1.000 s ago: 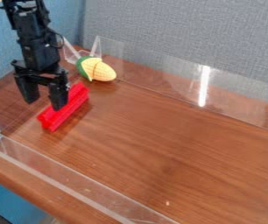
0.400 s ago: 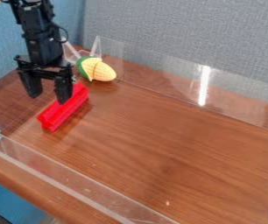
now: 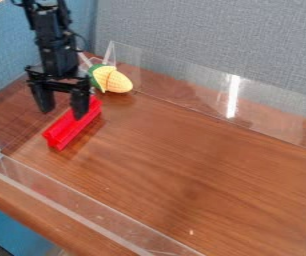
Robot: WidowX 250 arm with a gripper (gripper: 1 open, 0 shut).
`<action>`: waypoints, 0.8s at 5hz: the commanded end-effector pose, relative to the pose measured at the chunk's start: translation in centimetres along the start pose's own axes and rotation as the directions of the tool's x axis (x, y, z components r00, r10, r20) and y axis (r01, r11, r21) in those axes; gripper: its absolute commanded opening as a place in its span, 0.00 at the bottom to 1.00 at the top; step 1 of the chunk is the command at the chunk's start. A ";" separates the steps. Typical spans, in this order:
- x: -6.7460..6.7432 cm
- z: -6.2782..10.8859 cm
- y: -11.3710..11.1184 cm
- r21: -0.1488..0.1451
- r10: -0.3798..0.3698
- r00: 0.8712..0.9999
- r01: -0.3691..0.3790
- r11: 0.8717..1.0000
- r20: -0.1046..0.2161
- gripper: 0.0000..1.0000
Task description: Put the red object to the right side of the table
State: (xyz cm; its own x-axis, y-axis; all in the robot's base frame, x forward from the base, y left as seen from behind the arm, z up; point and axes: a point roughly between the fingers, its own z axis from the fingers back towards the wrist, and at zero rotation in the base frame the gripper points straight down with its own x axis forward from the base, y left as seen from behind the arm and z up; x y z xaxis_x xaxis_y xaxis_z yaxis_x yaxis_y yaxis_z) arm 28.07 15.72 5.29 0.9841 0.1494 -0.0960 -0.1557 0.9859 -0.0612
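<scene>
I should next grab the red object by one end of its long body [image 3: 89, 110] with my gripper, then carry it onto the table's bare part.
The red object [image 3: 73, 125], a long bright red block, lies flat on the dark wood-grain table [image 3: 196, 160] at its left side. My gripper [image 3: 60, 104] points straight down just over the block's far end, its black fingers open, the right one in front of that end and the left one off to the block's left. Nothing is gripped between them. Whether the fingertips touch the block or the table cannot be told.
A yellow-green corn toy [image 3: 112, 79] lies just behind the block near the back wall. Low clear acrylic walls [image 3: 229, 95] edge the tabletop. A blue-grey panel stands behind. Bare wood stretches from the middle to the right.
My gripper has shifted a little to the right and toward the back, from the block's left side to over its far end, staying open. The block has not moved.
</scene>
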 end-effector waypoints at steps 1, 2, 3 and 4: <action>0.5 2.5 -1.1 0.036 0.001 0.999 -0.003 0.999 0.053 1.00; 0.4 0.7 -1.0 0.056 -0.019 0.999 0.018 0.998 0.029 1.00; 0.3 -1.3 -0.6 0.071 -0.033 0.999 0.033 0.997 0.006 1.00; 0.0 -2.2 -0.5 0.071 -0.046 0.999 0.047 0.996 -0.015 1.00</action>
State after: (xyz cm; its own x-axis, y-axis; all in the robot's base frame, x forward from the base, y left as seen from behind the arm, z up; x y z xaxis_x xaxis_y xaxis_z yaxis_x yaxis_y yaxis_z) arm 27.42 14.84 1.94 0.9835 0.1060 -0.1466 -0.1091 0.9939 -0.0133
